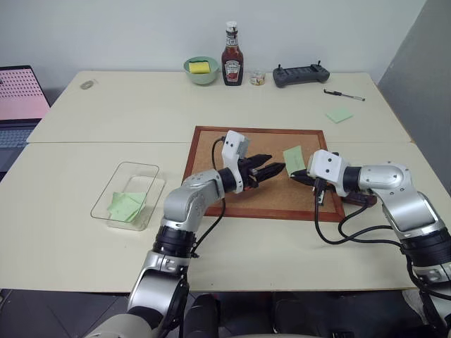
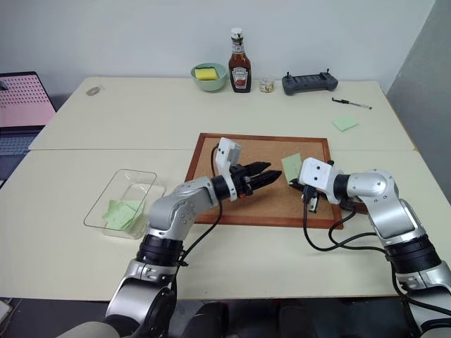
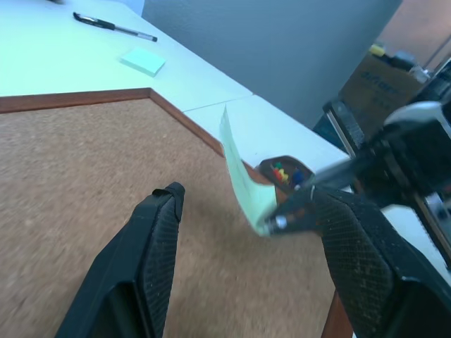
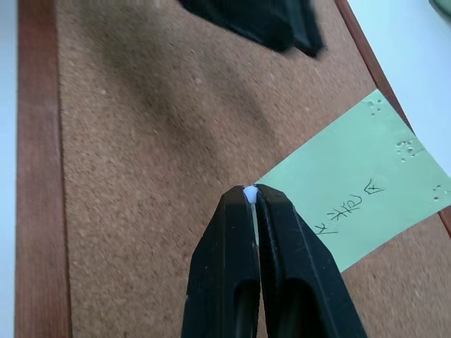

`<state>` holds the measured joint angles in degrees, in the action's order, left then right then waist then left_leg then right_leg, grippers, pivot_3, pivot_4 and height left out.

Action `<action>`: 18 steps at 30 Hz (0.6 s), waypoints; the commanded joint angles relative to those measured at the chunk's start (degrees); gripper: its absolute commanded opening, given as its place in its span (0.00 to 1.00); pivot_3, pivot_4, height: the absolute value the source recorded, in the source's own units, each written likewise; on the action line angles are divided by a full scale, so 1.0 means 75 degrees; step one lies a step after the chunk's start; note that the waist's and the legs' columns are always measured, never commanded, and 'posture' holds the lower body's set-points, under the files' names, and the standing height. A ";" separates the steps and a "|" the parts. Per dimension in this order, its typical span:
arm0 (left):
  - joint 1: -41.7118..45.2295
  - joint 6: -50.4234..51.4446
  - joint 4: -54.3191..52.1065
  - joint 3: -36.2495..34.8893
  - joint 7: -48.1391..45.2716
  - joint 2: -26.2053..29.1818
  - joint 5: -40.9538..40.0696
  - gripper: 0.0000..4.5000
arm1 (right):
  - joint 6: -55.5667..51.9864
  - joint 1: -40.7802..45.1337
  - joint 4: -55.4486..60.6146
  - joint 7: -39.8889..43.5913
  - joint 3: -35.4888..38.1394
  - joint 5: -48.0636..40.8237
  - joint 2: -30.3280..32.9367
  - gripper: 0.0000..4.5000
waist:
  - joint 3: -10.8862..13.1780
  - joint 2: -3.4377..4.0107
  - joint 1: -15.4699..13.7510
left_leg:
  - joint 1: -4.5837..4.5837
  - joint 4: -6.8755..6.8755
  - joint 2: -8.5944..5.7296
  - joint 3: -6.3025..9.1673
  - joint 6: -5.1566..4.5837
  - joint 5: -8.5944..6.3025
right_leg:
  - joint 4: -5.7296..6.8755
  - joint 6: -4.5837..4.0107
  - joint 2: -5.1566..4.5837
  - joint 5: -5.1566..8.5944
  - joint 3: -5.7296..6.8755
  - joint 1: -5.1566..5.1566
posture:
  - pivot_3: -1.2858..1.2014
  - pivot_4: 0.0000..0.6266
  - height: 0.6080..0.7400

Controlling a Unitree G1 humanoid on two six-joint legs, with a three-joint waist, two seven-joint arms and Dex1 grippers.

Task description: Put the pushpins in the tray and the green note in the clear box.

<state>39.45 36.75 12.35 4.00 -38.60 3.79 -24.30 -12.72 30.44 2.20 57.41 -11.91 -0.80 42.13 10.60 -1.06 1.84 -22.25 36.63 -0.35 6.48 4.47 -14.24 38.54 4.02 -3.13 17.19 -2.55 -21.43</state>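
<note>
The green note (image 3: 244,186) is still beyond my fingers, past a part of the corkboard (image 3: 211,222), so my left gripper should move about 4 cm to the right, toward the note, and about 1 cm down first, then close on the note.
My right gripper (image 4: 250,193) is shut on one corner of the green note (image 4: 352,204), a pale slip with dark handwriting, held just above the corkboard (image 1: 211,158). A small white speck shows between its tips; I cannot tell what it is. My left gripper (image 1: 273,169) is open, level over the board, its fingers (image 3: 158,232) pointing at the note (image 1: 293,156) from close by and holding nothing. The dark oval tray (image 3: 282,172) holds several coloured pushpins (image 3: 280,171) and sits by the board's right edge, mostly hidden behind my right arm. The clear box (image 1: 141,172) sits at the left with green slips inside.
At the back of the table stand a green bowl (image 1: 201,70) with a yellow sponge, a ketchup bottle (image 1: 232,63), a small jar (image 1: 258,78) and a black controller (image 1: 301,74). A pen (image 1: 344,94) and a green pad (image 1: 339,115) lie back right. A laptop (image 1: 21,105) sits far left.
</note>
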 commanded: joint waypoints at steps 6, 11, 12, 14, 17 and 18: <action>0.0756 0.0093 0.1277 -0.0034 -0.0296 -0.0441 -0.0143 0.68 | 0.0046 0.0197 0.0679 0.0142 0.0048 0.0047 0.0151 0.00 | 0.0000 0.0000 0.0000 | -0.0038 0.0004 0.0000 0.0004 0.0010 0.0006 | 0.0004 -0.0001 0.0000 -0.0001 0.0003 -0.0035 | 0.52 0.24 1.00; 0.1316 -0.0006 0.2155 -0.0541 -0.0032 -0.0846 -0.0301 0.68 | -0.0082 0.0177 0.0953 0.0184 0.0016 0.0046 0.0163 0.00 | 0.0000 0.0000 -0.0008 | -0.0072 0.0023 -0.0004 0.0010 0.0017 0.0010 | 0.0009 -0.0002 -0.0001 -0.0001 0.0009 -0.0060 | 0.52 0.24 1.00; 0.1376 -0.0013 0.2240 -0.0577 -0.0032 -0.0932 -0.0315 0.68 | -0.0116 0.0176 0.1007 0.0196 0.0013 0.0039 0.0167 0.00 | 0.0000 0.0000 -0.0008 | -0.0073 0.0024 -0.0005 0.0010 0.0016 0.0010 | 0.0009 -0.0001 -0.0001 -0.0001 0.0008 -0.0059 | 0.52 0.24 1.00; 0.1448 0.0039 0.2364 -0.0657 -0.0029 -0.1054 -0.0348 0.68 | -0.0161 0.0169 0.1075 0.0213 0.0014 0.0042 0.0171 0.00 | 0.0000 0.0000 -0.0006 | -0.0073 0.0023 -0.0005 0.0011 0.0018 0.0010 | 0.0009 -0.0001 -0.0001 -0.0001 0.0009 -0.0060 | 0.52 0.24 1.00; 0.1497 0.0122 0.2516 -0.0739 -0.0015 -0.1154 -0.0368 0.64 | -0.0218 0.0194 0.1130 0.0232 0.0019 0.0053 0.0169 0.00 | 0.0000 0.0000 0.0002 | -0.0073 0.0023 -0.0004 0.0011 0.0018 0.0011 | 0.0010 -0.0001 -0.0001 -0.0001 0.0008 -0.0063 | 0.52 0.24 1.00; 0.1485 0.0204 0.2513 -0.0755 -0.0062 -0.1174 -0.0421 0.60 | -0.0240 0.0223 0.1140 0.0242 0.0024 0.0052 0.0174 0.00 | 0.0000 0.0000 0.0003 | -0.0073 0.0023 -0.0004 0.0010 0.0018 0.0011 | 0.0011 -0.0001 -0.0001 -0.0001 0.0008 -0.0064 | 0.52 0.24 1.00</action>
<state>49.38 37.39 31.52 -1.09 -38.78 -4.33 -26.34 -14.45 30.66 8.59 58.78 -12.56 -0.22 42.74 10.60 -1.06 1.86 -22.80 36.80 -0.38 6.56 4.61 -14.16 38.63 4.01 -3.14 17.18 -2.49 -21.91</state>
